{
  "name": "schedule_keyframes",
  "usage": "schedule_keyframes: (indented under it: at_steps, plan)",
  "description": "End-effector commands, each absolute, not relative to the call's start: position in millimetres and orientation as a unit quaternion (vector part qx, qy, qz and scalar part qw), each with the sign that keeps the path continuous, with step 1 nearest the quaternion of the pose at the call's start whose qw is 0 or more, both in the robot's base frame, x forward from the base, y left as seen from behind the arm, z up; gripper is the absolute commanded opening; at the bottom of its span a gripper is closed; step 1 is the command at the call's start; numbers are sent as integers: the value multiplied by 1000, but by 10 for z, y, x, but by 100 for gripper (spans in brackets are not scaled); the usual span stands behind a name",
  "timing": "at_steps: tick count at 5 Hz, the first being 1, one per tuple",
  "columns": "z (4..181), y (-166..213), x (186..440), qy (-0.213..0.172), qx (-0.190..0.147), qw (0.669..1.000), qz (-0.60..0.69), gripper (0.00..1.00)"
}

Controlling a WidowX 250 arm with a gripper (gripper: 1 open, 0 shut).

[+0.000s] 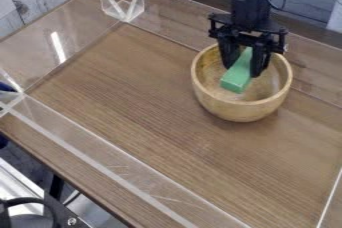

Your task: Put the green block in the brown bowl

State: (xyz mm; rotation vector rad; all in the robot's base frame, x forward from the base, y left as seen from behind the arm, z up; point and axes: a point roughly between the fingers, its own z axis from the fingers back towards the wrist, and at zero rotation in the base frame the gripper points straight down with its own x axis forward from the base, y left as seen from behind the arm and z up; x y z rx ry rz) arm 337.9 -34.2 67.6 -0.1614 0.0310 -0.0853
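Note:
The green block's lower end is inside the brown bowl's rim and the block would rest in the bowl, so my gripper now releases the green block [238,76].
The green block [238,76] is a small bright green bar, tilted and held between the black fingers of my gripper [247,62]. It hangs inside the opening of the brown bowl [214,102], a round light wooden bowl at the right of the table. The gripper comes down from above, over the bowl's middle, its jaws shut on the block's upper part. I cannot tell whether the block's lower end touches the bowl's floor.
A clear plastic wall [80,137] borders the wooden table [120,92] along its left and front sides. A clear bracket [123,5] stands at the back left corner. White planks lie beyond the back edge.

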Motion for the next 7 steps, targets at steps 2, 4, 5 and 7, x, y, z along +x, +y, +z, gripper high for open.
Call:
schedule_keyframes:
  at_steps: [2, 4, 5, 7]
  plan:
    - [801, -408, 3496, -13, -79, 995, -54, 0]
    - [818, -427, 3499, -11, -80, 995, -55, 100]
    - [927, -436, 3502, -21, -80, 995, -56, 100]
    - [1003, -451, 3522, -29, -80, 995, -57, 100]
